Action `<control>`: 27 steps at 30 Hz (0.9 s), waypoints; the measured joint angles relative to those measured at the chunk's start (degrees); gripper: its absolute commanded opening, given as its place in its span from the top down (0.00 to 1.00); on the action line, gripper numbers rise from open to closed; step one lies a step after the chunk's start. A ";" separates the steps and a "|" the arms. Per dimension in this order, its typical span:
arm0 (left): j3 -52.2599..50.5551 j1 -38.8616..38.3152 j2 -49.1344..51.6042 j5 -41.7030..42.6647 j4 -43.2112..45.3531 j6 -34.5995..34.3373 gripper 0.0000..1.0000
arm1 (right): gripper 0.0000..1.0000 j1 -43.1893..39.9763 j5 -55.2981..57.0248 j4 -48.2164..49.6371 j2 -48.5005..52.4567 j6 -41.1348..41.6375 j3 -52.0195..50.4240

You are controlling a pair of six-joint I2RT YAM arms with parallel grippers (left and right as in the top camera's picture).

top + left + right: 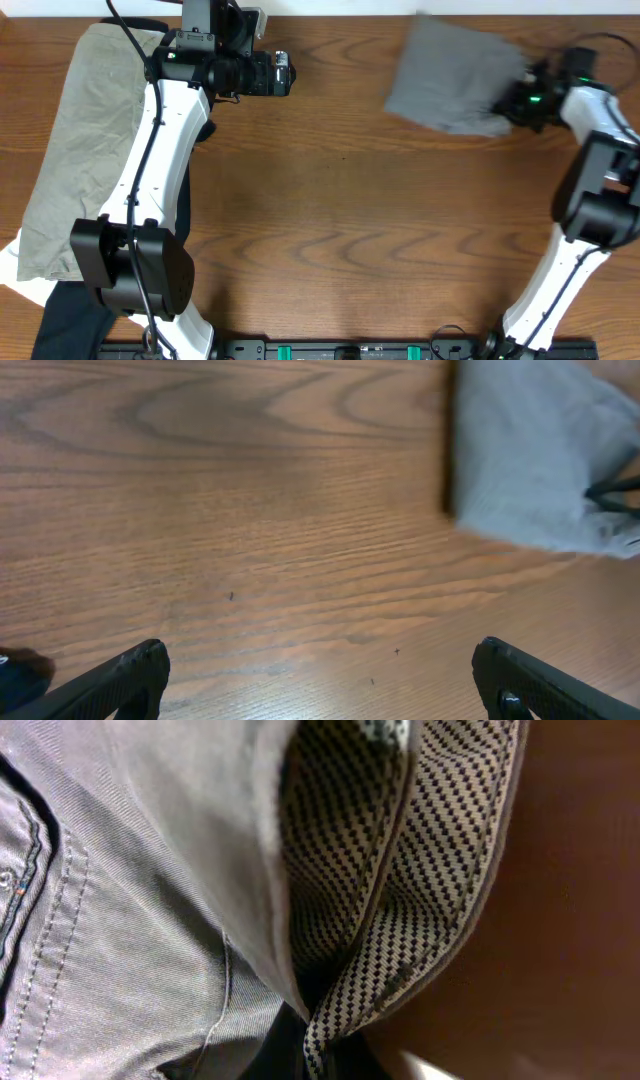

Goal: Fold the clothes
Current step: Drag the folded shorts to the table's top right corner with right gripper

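The grey shorts should stay in my right gripper until I've moved them about 9 cm toward the tabletop's far right corner, because their near edge slants across wood short of it. Only then will it be time to let go.
The grey shorts lie bunched and partly folded at the far right of the wooden table. My right gripper is at their right edge, shut on the waistband. In the right wrist view the grey cloth and its black-and-white patterned waistband lining fill the frame and are pinched at my right gripper, whose fingers are mostly hidden. My left gripper is open and empty over bare wood, left of the shorts. In the left wrist view its fingers are wide apart, with the shorts at the upper right.
A paler khaki-beige garment lies along the table's left side under my left arm. A black garment and a bit of white cloth are at the front left.
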 measured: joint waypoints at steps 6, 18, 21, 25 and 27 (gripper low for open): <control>0.00 0.00 0.00 0.00 0.04 0.00 0.02 | 0.99 -9.03 1.90 1.46 0.00 13.46 0.02; 0.00 0.00 0.00 0.00 0.63 0.00 0.02 | 0.99 -11.21 11.96 2.89 -0.46 43.63 0.33; 0.00 0.00 0.00 0.00 0.98 0.00 0.02 | 0.99 -9.75 15.72 2.89 -0.63 49.83 0.44; 0.00 0.00 0.00 0.00 1.25 -0.02 0.02 | 0.99 -6.58 20.59 4.22 -0.72 56.15 0.50; 0.00 0.00 0.00 0.00 1.44 -0.02 0.02 | 0.99 -4.68 22.62 5.66 -0.70 58.14 0.44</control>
